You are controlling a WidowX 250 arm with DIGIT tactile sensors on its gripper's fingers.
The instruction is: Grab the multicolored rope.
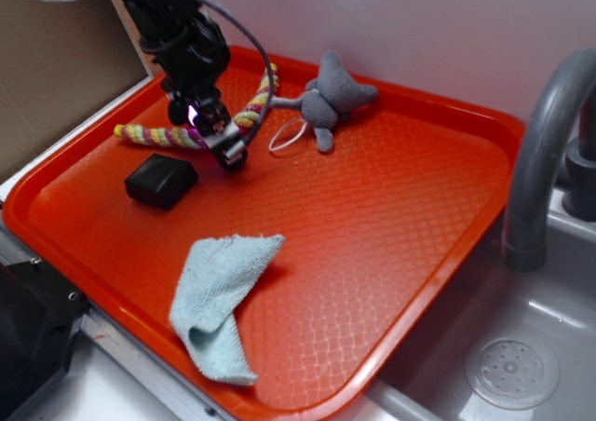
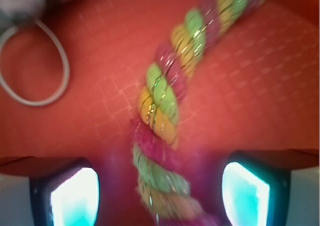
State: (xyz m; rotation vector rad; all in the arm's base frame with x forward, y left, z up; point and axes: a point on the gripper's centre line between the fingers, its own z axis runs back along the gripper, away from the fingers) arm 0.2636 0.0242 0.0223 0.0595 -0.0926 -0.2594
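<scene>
The rope's pink and green parts are right beside my low fingers, so my gripper would hold the rope if it closed now. It needs to close now.
The multicolored rope [image 1: 154,136], twisted from yellow, pink and pale green strands, lies bent along the far left of the orange tray [image 1: 391,207]. My gripper [image 1: 207,134] is low over the rope's middle and hides that part in the exterior view. In the wrist view the rope [image 2: 167,81] runs from the upper right down between my two fingers. The gripper [image 2: 160,193] is open, with one lit pad [image 2: 75,198] on each side of the rope and a gap between pad and rope on both sides.
A grey plush toy [image 1: 331,95] lies at the tray's far edge, with a thin white string loop [image 1: 289,137] beside it. A black box [image 1: 160,180] and a pale blue cloth [image 1: 223,300] sit nearer the front. A grey faucet [image 1: 540,160] and sink [image 1: 512,370] are at the right.
</scene>
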